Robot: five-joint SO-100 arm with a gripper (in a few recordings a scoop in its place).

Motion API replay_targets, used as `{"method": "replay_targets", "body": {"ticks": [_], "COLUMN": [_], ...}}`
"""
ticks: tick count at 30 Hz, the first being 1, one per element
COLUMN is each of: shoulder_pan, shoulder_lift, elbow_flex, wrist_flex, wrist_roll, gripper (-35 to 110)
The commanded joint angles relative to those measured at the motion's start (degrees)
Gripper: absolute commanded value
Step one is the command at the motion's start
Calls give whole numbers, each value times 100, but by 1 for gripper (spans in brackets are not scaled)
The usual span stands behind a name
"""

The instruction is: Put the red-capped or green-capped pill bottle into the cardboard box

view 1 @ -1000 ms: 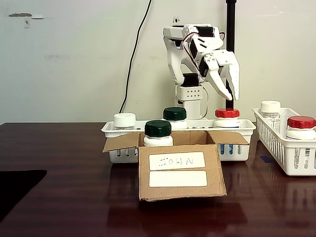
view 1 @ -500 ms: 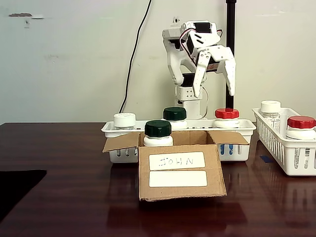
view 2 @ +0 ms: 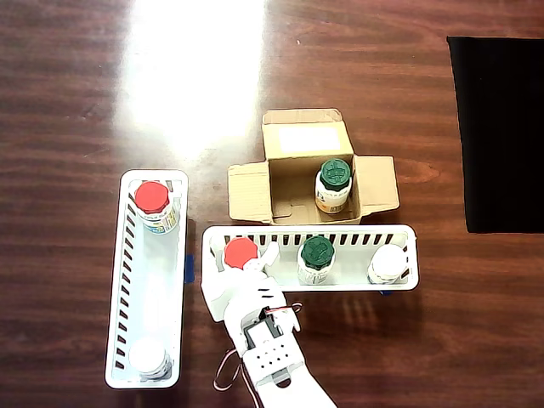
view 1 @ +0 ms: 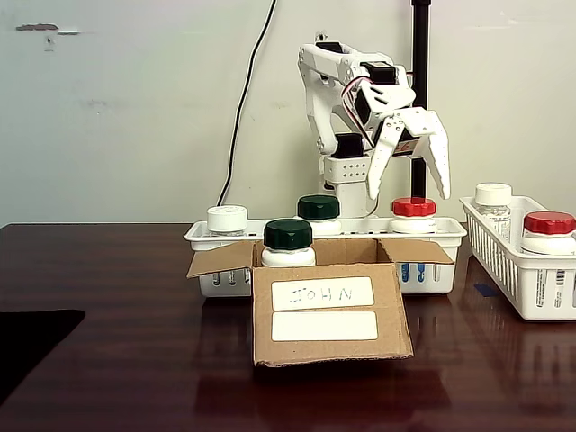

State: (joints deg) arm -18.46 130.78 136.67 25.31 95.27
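Note:
My gripper should next grab the pill bottle by its red cap (view 1: 414, 208). Then it can put the bottle into the cardboard box.
A white pill bottle with a red cap (view 1: 414, 208) (view 2: 240, 252) stands at one end of the long white basket (view 1: 445, 236) (view 2: 357, 285) behind the cardboard box (view 1: 324, 346) (view 2: 289, 194). My white gripper (view 1: 408, 187) (view 2: 244, 270) hangs open just above that red cap, its fingers spread wide and holding nothing. The box is open at the top, with a handwritten label on its front. A green-capped bottle (view 1: 288, 236) (view 2: 334, 174) stands upright inside it.
The same basket holds another green-capped bottle (view 1: 319, 208) (view 2: 317, 251) and a white-capped one (view 1: 227, 219) (view 2: 388, 259). A second white basket (view 1: 513, 261) (view 2: 123, 280) holds a red-capped bottle (view 1: 549, 225) (view 2: 152, 197) and a white-capped one (view 1: 493, 195) (view 2: 150, 357). A black mat (view 2: 501, 127) lies at the table edge.
The gripper's fingers were close together a second ago. They have spread wide, and the gripper rose briefly, then came down a little to the right above the red cap.

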Motion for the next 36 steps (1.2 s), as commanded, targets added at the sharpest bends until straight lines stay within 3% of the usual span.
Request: {"method": "replay_targets", "body": {"ticks": [1, 9, 12, 15, 21, 22, 27, 36], "shoulder_pan": [-132, 79, 114, 114, 105, 105, 88, 167], "shoulder_lift": [-141, -1002, -1063, -1011, -835, -826, -668, -677], "elbow_flex": [-114, -501, -545, -545, -642, -765, -1468, -3639], "wrist_flex": [-308, -791, -809, -809, -633, -448, 378, 2514], "wrist_roll": [0, 105, 149, 132, 0, -35, -220, -387], "gripper": [89, 89, 80, 58, -4, -8, 6, 0]}}
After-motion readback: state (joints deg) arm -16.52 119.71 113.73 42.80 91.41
